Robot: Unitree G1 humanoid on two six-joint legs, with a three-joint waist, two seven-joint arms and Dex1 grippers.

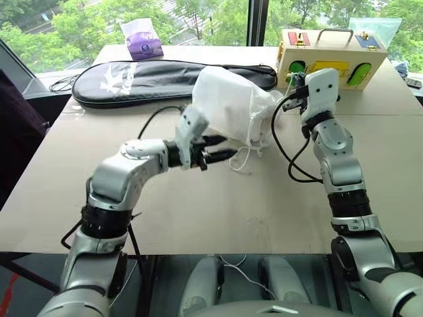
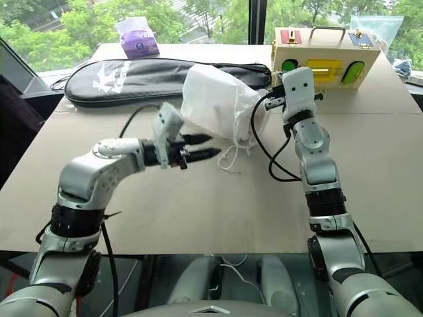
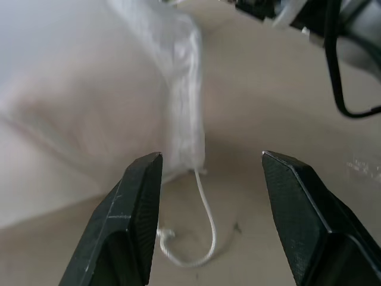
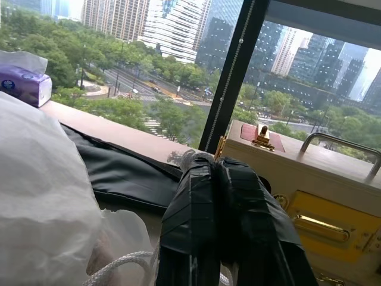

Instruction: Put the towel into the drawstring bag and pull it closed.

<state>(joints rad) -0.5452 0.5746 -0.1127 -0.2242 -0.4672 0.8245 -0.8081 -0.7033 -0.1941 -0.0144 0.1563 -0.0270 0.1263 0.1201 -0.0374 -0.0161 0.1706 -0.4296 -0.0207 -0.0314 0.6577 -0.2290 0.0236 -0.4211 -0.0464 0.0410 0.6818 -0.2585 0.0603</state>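
Next, my left gripper grips the cord by its loose loop [image 1: 243, 162], which lies slack on the tabletop beside the bulging bag [image 1: 228, 102].
The drawstring bag [image 1: 228, 105] is a bulging white crinkly sack, tipped up off the table beside the racket case. My right gripper [image 4: 205, 161] is shut at the bag's mouth, with white cord [image 4: 119, 262] running in under its fingers. My left gripper [image 1: 228, 148] hovers just in front of the bag's lower edge, open, with nothing between its fingers [image 3: 140, 196]. A loose cord loop [image 3: 202, 238] lies on the table below the bag. The towel is hidden; I cannot tell whether it lies inside the bag.
A long black racket case [image 1: 132, 79] lies behind the bag. A purple tissue packet [image 1: 142, 43] sits at the far left, and a wooden box [image 1: 330, 63] with coloured latches at the far right. The tan table [image 1: 231, 211] spreads in front of the bag.
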